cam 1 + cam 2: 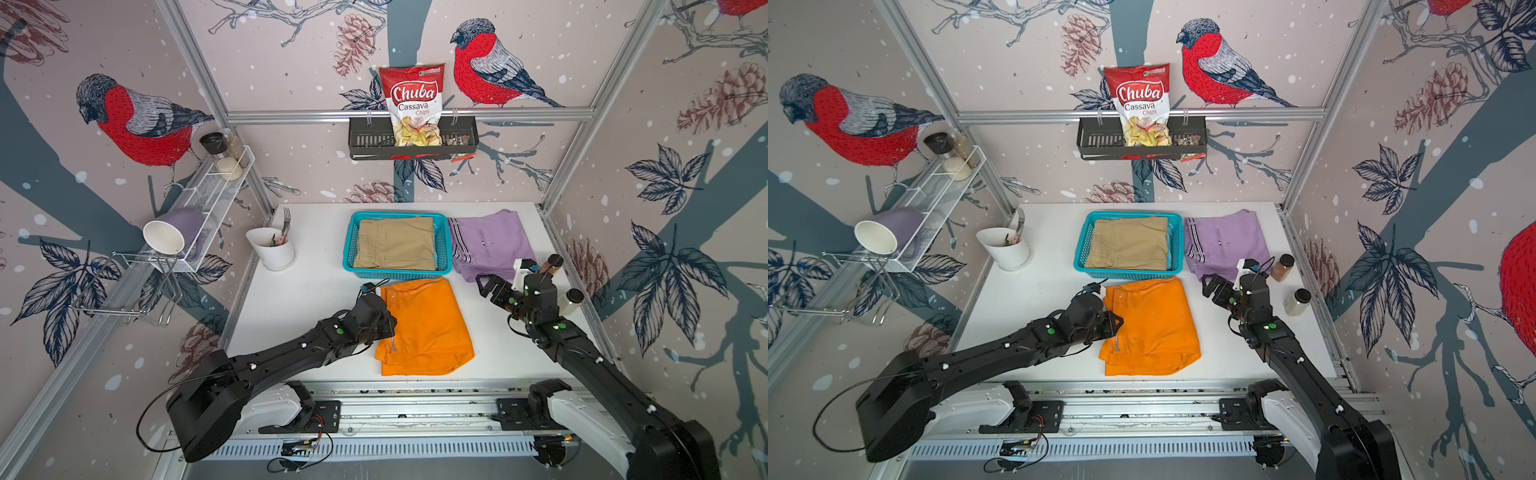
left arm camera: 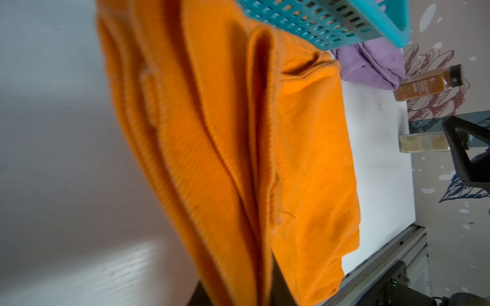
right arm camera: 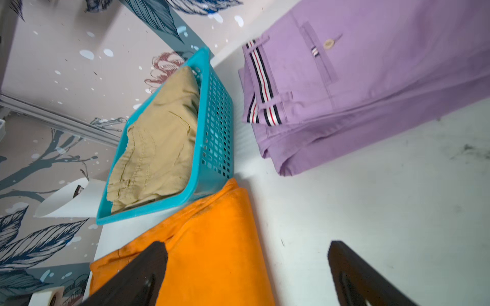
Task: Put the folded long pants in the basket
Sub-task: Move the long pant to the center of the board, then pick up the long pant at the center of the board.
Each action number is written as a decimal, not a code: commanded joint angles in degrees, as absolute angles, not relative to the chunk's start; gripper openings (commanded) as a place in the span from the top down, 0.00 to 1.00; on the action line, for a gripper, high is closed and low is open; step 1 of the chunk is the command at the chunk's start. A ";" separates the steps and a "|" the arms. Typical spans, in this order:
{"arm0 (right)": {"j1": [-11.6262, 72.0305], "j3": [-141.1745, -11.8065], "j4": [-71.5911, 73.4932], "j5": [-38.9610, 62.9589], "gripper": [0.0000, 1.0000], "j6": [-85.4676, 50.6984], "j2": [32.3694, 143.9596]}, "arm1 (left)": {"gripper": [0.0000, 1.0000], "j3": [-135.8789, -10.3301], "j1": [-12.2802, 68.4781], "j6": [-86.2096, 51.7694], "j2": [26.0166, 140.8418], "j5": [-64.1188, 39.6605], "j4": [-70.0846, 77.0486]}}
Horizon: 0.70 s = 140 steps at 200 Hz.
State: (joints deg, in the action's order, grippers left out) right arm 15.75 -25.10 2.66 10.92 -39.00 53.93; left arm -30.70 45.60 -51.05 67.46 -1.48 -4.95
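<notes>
The orange folded pants [image 1: 424, 328] should lie flat in the basket, so my right gripper should next grip their edge opposite my left gripper.
The turquoise basket [image 1: 397, 275] [image 1: 1127, 274] [image 3: 212, 127] stands at the back middle of the table, with the tan folded pants [image 1: 397, 243] [image 1: 1129, 243] [image 3: 156, 143] lying inside it. The orange folded pants [image 1: 424, 328] [image 1: 1154, 328] [image 2: 305, 159] [image 3: 212, 251] lie just in front of the basket. My left gripper [image 1: 387, 319] [image 1: 1115, 322] [image 2: 265, 291] is shut on their left edge, which is lifted into folds. The lilac folded pants [image 1: 492, 243] [image 1: 1227, 241] [image 3: 371, 79], with striped trim, lie right of the basket. My right gripper [image 1: 488, 286] [image 1: 1212, 286] [image 3: 248, 254] hovers open between the orange and lilac pants, holding nothing.
A white utensil cup [image 1: 272, 249] with forks stands left of the basket. Two spice jars [image 1: 550, 266] [image 1: 569, 301] stand by the table's right edge, close to my right arm. A black rack [image 1: 413, 141] with a chips bag hangs on the back wall. A white wire shelf [image 1: 208, 203] lines the left wall.
</notes>
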 commanded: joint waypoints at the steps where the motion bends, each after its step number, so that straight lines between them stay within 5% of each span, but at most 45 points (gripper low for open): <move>1: 16.42 -24.03 8.15 18.67 0.07 -39.35 58.53 | 1.00 -29.30 42.10 -46.91 67.05 -3.33 -5.85; 107: 31.03 -30.90 12.43 21.93 0.20 -37.43 86.37 | 1.00 -28.27 36.21 -43.44 70.59 -6.84 -5.54; 126: 31.14 -31.68 13.08 23.65 0.33 -37.71 89.52 | 1.00 -28.19 36.12 -43.68 69.93 -6.94 -5.54; 140: 31.42 -31.64 13.53 23.88 0.56 -37.79 89.76 | 1.00 -28.43 36.08 -43.68 69.58 -6.99 -5.83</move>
State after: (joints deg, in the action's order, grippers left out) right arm 30.92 -31.55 14.24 22.94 -37.65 88.51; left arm -28.29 36.47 -44.38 70.26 -7.90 -5.45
